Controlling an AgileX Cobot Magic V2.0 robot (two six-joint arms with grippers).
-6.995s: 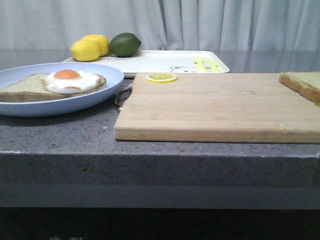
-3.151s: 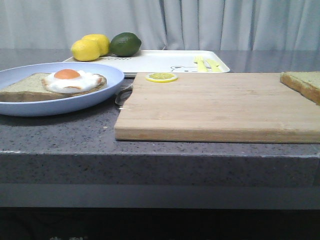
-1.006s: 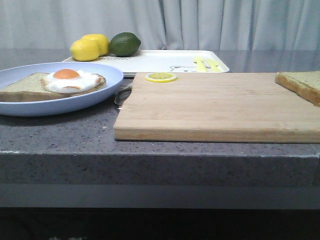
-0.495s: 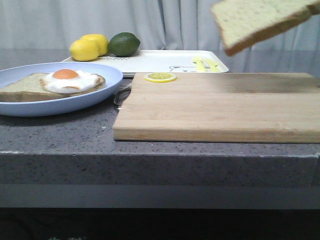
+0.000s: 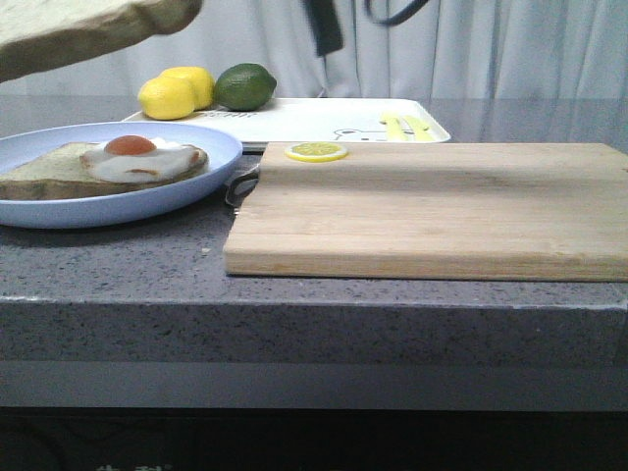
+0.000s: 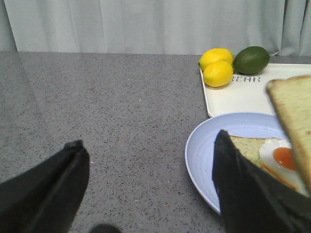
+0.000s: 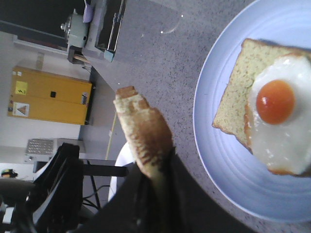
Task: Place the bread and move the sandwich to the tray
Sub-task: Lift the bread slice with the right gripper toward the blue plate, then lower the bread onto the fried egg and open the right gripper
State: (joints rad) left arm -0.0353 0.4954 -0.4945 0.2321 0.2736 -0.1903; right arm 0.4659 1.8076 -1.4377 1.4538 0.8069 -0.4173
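Note:
My right gripper stays closed on the bread for now, since the bread hangs tilted high above the sandwich on the pale-blue plate. I should lower it about 7 cm and move it about 5 cm across, over the fried egg, before letting go.
The bread (image 5: 88,29) hangs tilted in the air at the top left, above the pale-blue plate (image 5: 211,147). My right gripper (image 7: 158,189) is shut on the bread (image 7: 143,131), seen edge-on between its fingers. The sandwich (image 5: 108,165) is a toast slice (image 7: 238,97) topped with a fried egg (image 7: 277,121) on that plate (image 7: 214,160). My left gripper (image 6: 148,141) is open and empty, low over the counter just left of the plate (image 6: 204,145). The bread (image 6: 294,121) shows at that view's edge. The white tray (image 5: 324,120) lies at the back.
A wooden cutting board (image 5: 432,206) fills the centre and right, with a lemon slice (image 5: 316,152) at its far left corner. Two lemons (image 5: 177,93) and an avocado (image 5: 245,86) sit on the tray's left end. Dark arm parts (image 5: 324,25) hang at the top.
The bread has been lifted off the cutting board's right end and carried left through the air; it is now above the plate. The plate has not moved.

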